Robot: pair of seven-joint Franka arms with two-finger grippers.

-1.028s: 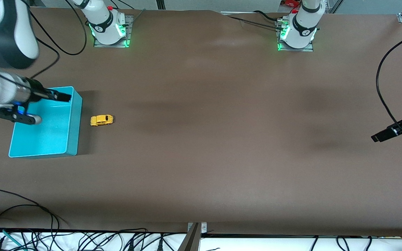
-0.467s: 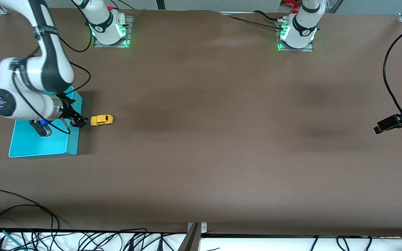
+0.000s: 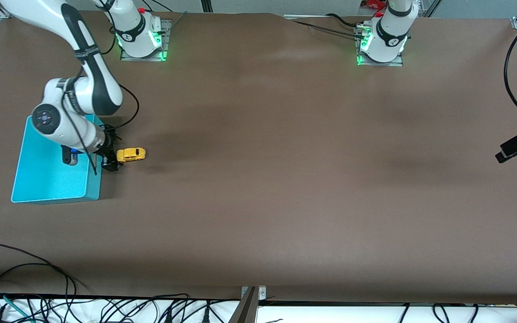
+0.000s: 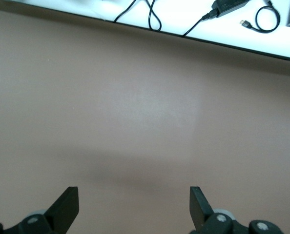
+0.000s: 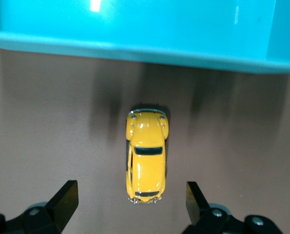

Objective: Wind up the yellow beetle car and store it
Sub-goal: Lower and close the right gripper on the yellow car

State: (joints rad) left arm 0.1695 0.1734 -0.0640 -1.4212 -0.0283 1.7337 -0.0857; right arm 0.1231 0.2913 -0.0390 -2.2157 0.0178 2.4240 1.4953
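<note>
The robot's right gripper will next grab the car by its long sides to put the yellow beetle car (image 3: 131, 154) away in the turquoise bin (image 3: 52, 179).
The yellow beetle car (image 3: 131, 154) stands on the brown table beside the turquoise bin (image 3: 52, 179), on the side toward the left arm's end. My right gripper (image 3: 112, 159) is low at the car's bin-side end, over the gap between car and bin. In the right wrist view the car (image 5: 146, 161) lies lengthwise, one end between my open right gripper's (image 5: 130, 191) fingers (image 5: 67, 197), not touching; the bin wall (image 5: 135, 48) is close by. My left gripper (image 3: 505, 154) waits at the left arm's end of the table, open over bare table (image 4: 133, 197).
The bin's inside shows nothing in it. Cables (image 3: 25, 273) lie along the table edge nearest the front camera. A black cable (image 3: 512, 76) hangs by the left arm. The arm bases (image 3: 142, 36) stand along the edge farthest from the front camera.
My right arm has swung from over the bin to the car and come down, its open fingers now at the car's end. My left gripper has drifted slightly outward toward the table's end.
</note>
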